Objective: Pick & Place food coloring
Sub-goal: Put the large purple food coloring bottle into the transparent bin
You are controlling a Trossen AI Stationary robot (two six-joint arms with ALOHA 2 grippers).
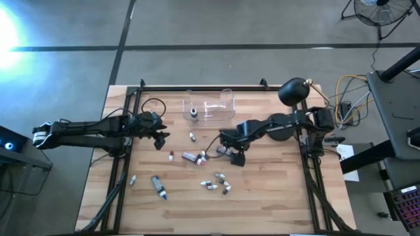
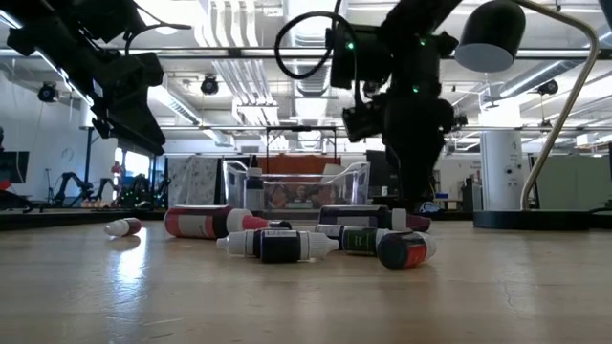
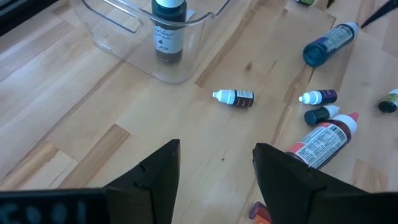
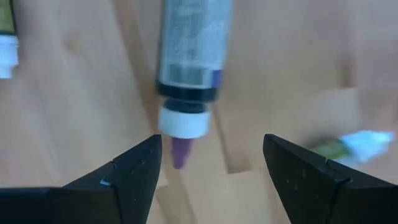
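My right gripper grabs the grey tube by its white collar (image 4: 184, 123) next, to stand it in the clear box.
The food coloring lies scattered on the wooden table: a small white-capped bottle (image 1: 192, 136), a grey tube with a red cap (image 1: 193, 157), a blue-capped tube (image 1: 158, 187) and several tiny bottles (image 1: 216, 182). My right gripper (image 4: 211, 146) is open and low over the table. A grey tube with a white collar and purple tip (image 4: 186, 74) lies just ahead of its fingers, tip toward them. My left gripper (image 3: 216, 152) is open above bare wood, short of a small bottle (image 3: 234, 97). One dark-capped bottle (image 3: 168, 31) stands upright in the clear box (image 1: 210, 105).
The clear plastic box (image 3: 124, 25) sits near the table's far edge, between the arms. A black lamp (image 1: 293, 92) stands at the far right corner. Black rails (image 1: 125, 151) run along the left and right sides. Bare wood shows along the near edge (image 1: 262, 210).
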